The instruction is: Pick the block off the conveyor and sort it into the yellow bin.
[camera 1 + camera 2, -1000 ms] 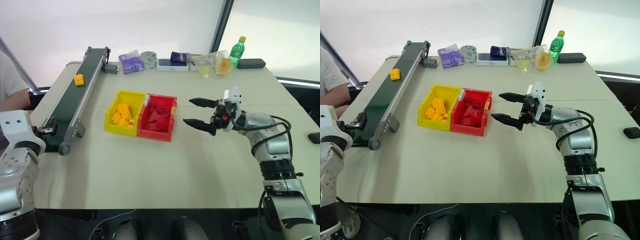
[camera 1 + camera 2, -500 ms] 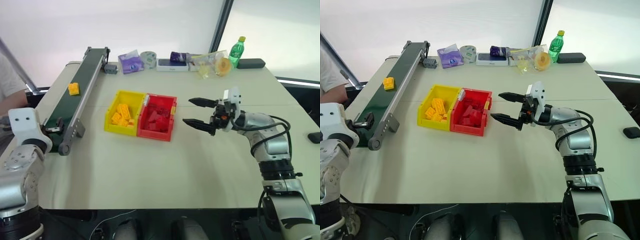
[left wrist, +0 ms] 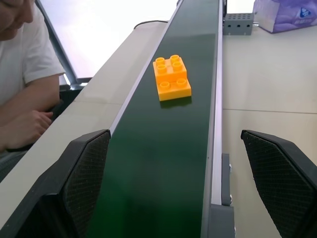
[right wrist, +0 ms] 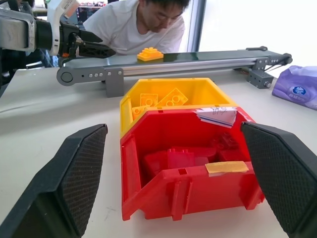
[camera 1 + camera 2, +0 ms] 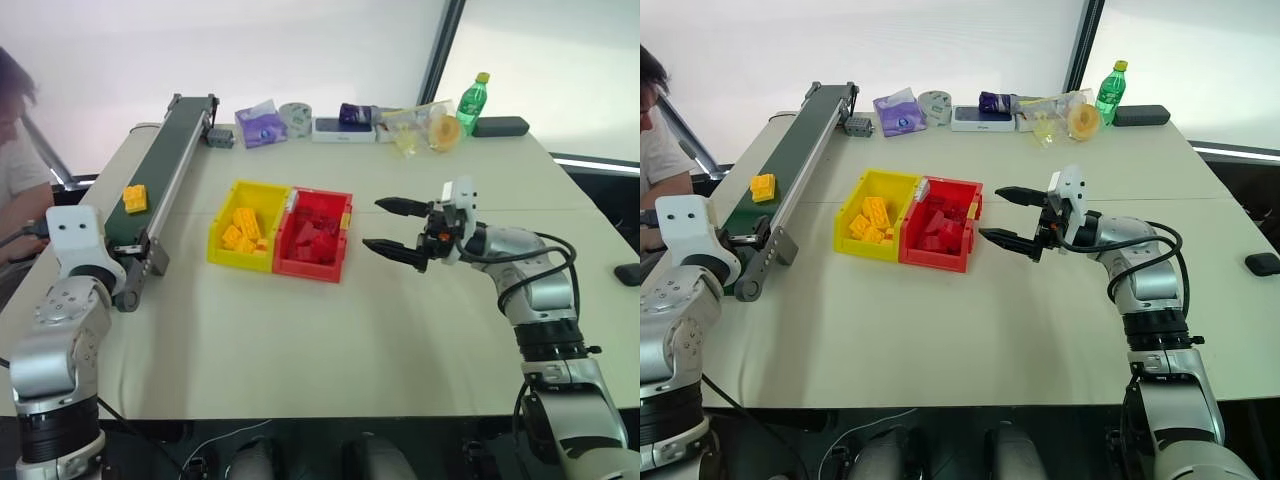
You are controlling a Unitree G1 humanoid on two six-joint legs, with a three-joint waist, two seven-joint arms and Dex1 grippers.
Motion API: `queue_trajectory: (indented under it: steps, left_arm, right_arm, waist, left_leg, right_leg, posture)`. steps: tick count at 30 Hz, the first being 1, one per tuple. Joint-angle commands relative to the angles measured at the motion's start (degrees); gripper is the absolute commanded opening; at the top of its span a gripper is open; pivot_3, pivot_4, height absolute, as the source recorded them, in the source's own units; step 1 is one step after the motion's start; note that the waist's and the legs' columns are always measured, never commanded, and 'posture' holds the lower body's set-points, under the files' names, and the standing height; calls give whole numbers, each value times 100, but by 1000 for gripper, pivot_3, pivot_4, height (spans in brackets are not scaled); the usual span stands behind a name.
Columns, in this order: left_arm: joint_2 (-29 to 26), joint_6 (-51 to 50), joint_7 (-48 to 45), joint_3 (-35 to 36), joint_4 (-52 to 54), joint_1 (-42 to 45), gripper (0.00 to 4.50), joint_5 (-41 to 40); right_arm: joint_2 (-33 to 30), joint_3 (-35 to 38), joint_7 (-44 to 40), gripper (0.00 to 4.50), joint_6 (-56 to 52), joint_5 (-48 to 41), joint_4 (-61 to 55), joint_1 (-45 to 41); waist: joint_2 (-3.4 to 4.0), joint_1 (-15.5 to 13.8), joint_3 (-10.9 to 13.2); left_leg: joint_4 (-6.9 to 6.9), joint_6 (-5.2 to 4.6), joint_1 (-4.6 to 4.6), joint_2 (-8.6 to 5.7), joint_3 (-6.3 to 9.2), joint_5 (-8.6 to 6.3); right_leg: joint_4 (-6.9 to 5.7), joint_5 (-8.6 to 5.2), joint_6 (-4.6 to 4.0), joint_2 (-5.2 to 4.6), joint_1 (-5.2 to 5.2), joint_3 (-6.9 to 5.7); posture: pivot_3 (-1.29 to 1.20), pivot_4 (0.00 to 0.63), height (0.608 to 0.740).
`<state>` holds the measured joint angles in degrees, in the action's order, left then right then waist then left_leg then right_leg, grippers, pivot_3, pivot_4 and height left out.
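Observation:
My left gripper should lower about 3 cm before it closes on the yellow-orange block (image 3: pixel 172 79). Green belt (image 3: pixel 161 134) shows between my fingers and the block, so my fingers would miss the block if I closed now.
The yellow-orange block (image 3: pixel 171 77) lies studs up on the dark green belt of the conveyor (image 5: pixel 160 160), a little short of its near end. My left gripper (image 3: pixel 173 136) hovers open at that near end, pointing along the belt, with the block ahead of it and apart from its fingers (image 3: pixel 84 168). The yellow bin (image 5: pixel 240 261) sits mid-table holding several yellow bricks, side by side with a red bin (image 5: pixel 318 272). To the right of the red bin my right gripper (image 5: pixel 375 223) hangs open and empty, pointing at it.
A person (image 5: pixel 15 130) leans in beyond the conveyor at the left. Along the table's far edge stand a green bottle (image 5: pixel 475 100), a purple packet (image 5: pixel 262 125), a tape roll (image 5: pixel 297 115) and a black case (image 5: pixel 503 126).
The block has ridden down the belt toward its near end. My left gripper has moved right, over that end. The person has leaned further into view. The right arm has kept still.

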<state>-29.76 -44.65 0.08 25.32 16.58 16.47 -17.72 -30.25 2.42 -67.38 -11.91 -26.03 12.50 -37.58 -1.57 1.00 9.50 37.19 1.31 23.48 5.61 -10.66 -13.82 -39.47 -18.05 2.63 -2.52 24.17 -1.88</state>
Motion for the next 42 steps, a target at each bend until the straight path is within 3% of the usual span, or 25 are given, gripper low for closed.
queue_trajectory:
  steps: [1,12,23,26,31,42]
  left_arm:
    - [-123,44,-36,-20,-4,175,4464,143]
    - [-120,-17,-92,-8,-220,318,4464,232]
    - [-54,-56,-115,273,-152,-134,4464,259]
    - [121,-201,-94,412,-70,-255,3662,109]
    - [168,-107,-44,485,39,-243,1258,137]
    - [419,541,-567,332,454,436,1281,-481]
  right_arm:
    - [-10,76,9,4500,58,-55,-219,0]
    - [-3,81,36,4500,80,-49,-232,49]
    - [-9,78,45,4500,104,-34,-188,34]
    - [-5,78,39,4500,117,-30,-151,1]
    - [-9,76,24,4500,135,-27,-118,-19]
    - [-20,113,32,4500,67,-94,-194,-4]
  waist:
    - [0,-2,0]
    - [0,-9,0]
    - [0,-2,0]
    - [0,-7,0]
    - [0,-3,0]
    - [-2,-20,-1]
  left_leg:
    - [0,0,0,0,0,0]
    - [0,0,0,0,0,0]
    - [0,0,0,0,0,0]
    - [0,0,0,-1,0,0]
    - [0,0,-1,0,1,0]
    - [3,0,-1,-1,1,0]
  right_leg:
    - [0,0,0,0,0,0]
    - [0,0,0,-1,0,0]
    - [0,0,0,-2,0,0]
    - [0,0,0,-4,-1,0]
    - [-1,0,0,-1,-1,0]
    - [0,0,1,-3,-5,-1]
  posture:
    - [0,150,740]
    - [0,150,740]
    - [0,150,740]
    - [0,150,740]
    - [0,150,740]
    - [0,150,740]
